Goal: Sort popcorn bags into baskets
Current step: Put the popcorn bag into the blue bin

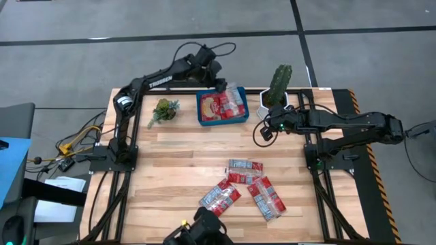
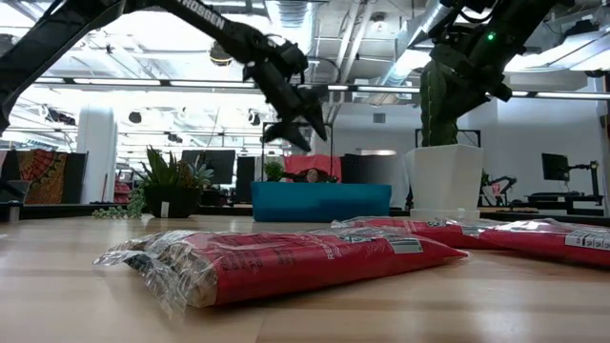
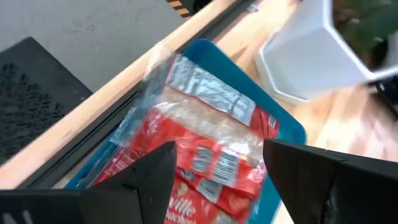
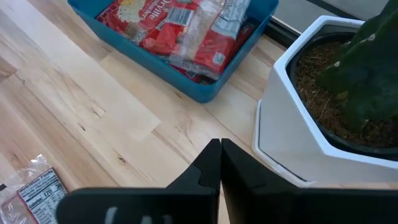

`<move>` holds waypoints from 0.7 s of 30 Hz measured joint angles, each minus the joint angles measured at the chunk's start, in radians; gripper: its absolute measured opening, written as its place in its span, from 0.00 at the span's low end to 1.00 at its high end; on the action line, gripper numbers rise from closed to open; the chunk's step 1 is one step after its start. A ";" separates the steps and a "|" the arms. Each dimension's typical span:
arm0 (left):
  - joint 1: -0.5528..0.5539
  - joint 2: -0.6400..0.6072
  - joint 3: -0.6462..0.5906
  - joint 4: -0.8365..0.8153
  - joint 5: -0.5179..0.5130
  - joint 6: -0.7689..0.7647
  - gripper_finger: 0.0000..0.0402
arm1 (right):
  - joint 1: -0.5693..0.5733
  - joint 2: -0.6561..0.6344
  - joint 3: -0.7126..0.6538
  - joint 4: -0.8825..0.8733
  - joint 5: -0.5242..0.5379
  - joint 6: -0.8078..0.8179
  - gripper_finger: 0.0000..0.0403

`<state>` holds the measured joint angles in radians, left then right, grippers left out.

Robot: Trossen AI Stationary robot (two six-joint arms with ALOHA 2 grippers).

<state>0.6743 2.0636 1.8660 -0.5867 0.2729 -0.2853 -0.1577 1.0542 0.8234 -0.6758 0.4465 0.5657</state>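
I will next grab the popcorn bag on the table that lies closest to the blue bin [image 3: 285, 124] with my left gripper. Then that bag can join the others in the blue bin.
Several red popcorn bags lie heaped in the blue bin [image 1: 221, 107] [image 2: 321, 201] [image 4: 186, 74], and the top one [image 3: 205, 118] leans over the bin's far rim. More bags lie flat on the near part of the table [image 1: 244, 165] [image 1: 219, 197] [image 1: 267, 199] [image 2: 276, 259]. My left gripper [image 1: 219, 85] [image 2: 291, 119] [image 3: 217, 149] hangs open above the bin's far side, clear of the bags. My right gripper [image 1: 266, 131] [image 4: 219, 149] is shut, above bare wood between the bin and the white cactus pot, holding nothing.
The white pot with a cactus [image 1: 276, 95] [image 4: 323, 118] [image 2: 446, 176] stands right of the bin, close to my right gripper. A small green plant [image 1: 163, 110] [image 2: 172, 186] sits left of the bin. The table's middle [image 1: 191, 156] is bare wood.
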 joint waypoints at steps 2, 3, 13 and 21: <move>-0.009 0.000 0.065 -0.077 0.004 0.040 0.57 | 0.000 0.000 0.000 0.000 0.000 -0.001 0.08; -0.017 -0.002 0.093 -0.114 0.004 0.057 0.57 | 0.000 0.000 0.000 0.000 0.000 -0.001 0.07; -0.176 -0.010 0.183 -0.233 0.006 0.161 0.57 | -0.003 0.033 0.000 0.138 0.015 -0.067 0.05; -0.237 -0.137 0.182 -0.285 -0.052 0.175 0.44 | -0.053 0.262 -0.001 0.393 -0.026 -0.233 0.03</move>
<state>0.4368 1.9266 2.0483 -0.8717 0.2212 -0.1101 -0.2107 1.3161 0.8227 -0.2830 0.4210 0.3325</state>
